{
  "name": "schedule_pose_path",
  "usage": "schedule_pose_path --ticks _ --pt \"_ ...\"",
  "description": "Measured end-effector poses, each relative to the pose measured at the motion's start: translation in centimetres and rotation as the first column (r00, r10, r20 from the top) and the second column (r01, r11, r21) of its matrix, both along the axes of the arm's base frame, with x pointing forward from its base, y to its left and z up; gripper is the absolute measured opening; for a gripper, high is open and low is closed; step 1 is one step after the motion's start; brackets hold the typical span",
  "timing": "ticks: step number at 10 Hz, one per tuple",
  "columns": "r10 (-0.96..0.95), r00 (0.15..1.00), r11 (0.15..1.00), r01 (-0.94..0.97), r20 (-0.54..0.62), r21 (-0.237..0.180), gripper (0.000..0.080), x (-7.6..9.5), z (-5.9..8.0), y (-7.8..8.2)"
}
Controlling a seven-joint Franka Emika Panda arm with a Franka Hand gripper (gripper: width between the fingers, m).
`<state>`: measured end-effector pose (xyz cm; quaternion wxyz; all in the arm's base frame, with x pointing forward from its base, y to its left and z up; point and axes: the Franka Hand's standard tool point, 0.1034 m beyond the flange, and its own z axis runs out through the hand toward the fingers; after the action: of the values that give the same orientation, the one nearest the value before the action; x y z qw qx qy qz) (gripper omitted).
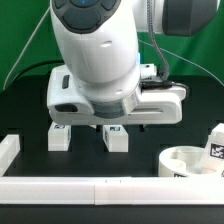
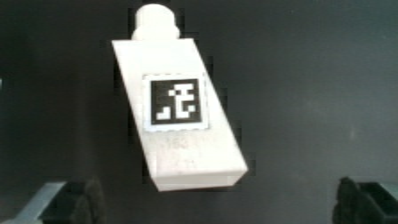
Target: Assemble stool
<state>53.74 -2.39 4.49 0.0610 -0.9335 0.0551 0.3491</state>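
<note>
My gripper should move about 4 cm toward the leg's tag and about 3 cm down before closing on the leg. The tagged leg's near end (image 2: 198, 178) stops short of the gripper's fingers, so closing now would miss the leg.
The round white seat (image 1: 188, 161) lies at the exterior view's right, near the front. One tagged leg (image 1: 215, 143) stands on it, at its right side. Two more white legs (image 1: 60, 136) (image 1: 115, 138) lie on the black table under my hand. My gripper (image 1: 98, 126) hangs low between and just above them, and the hand mostly hides its fingers. In the wrist view one leg (image 2: 178, 110) lies flat, tag up, with a round peg at its far end. My gripper (image 2: 217, 205) is open, with the dark fingers (image 2: 63, 205) wide apart and touching nothing.
Long white border bars (image 1: 70, 188) run along the table's front, with a short one (image 1: 8, 150) at the exterior view's left. Pale cables hang behind the arm against a green backdrop.
</note>
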Motion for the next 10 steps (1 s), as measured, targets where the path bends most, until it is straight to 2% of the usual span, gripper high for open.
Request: schedule_pose_path --ticks 3,4,5,7,8,10 --pt "-0.004 1.0 1.0 0.004 -0.004 0.001 0.0649 -0.1 -0.1 -0.2" --pt "-0.017 0.997 1.0 0.018 -0.076 0.015 0.0649 -1.7 -0.7 -0.2" --pt "-0.023 0.993 1.0 0.025 -0.119 0.014 0.0649 -2.8 -2.4 0.2" --pt "-0.003 0.963 0.999 0.014 -0.268 0.041 0.0649 -5.4 -2.9 0.8" --pt "-0.008 0.969 1.0 0.012 -0.249 0.016 0.0649 -4.9 -3.6 1.1" --pt "-0.005 0.974 1.0 0.008 -0.227 0.012 0.0649 -4.5 -3.4 1.1"
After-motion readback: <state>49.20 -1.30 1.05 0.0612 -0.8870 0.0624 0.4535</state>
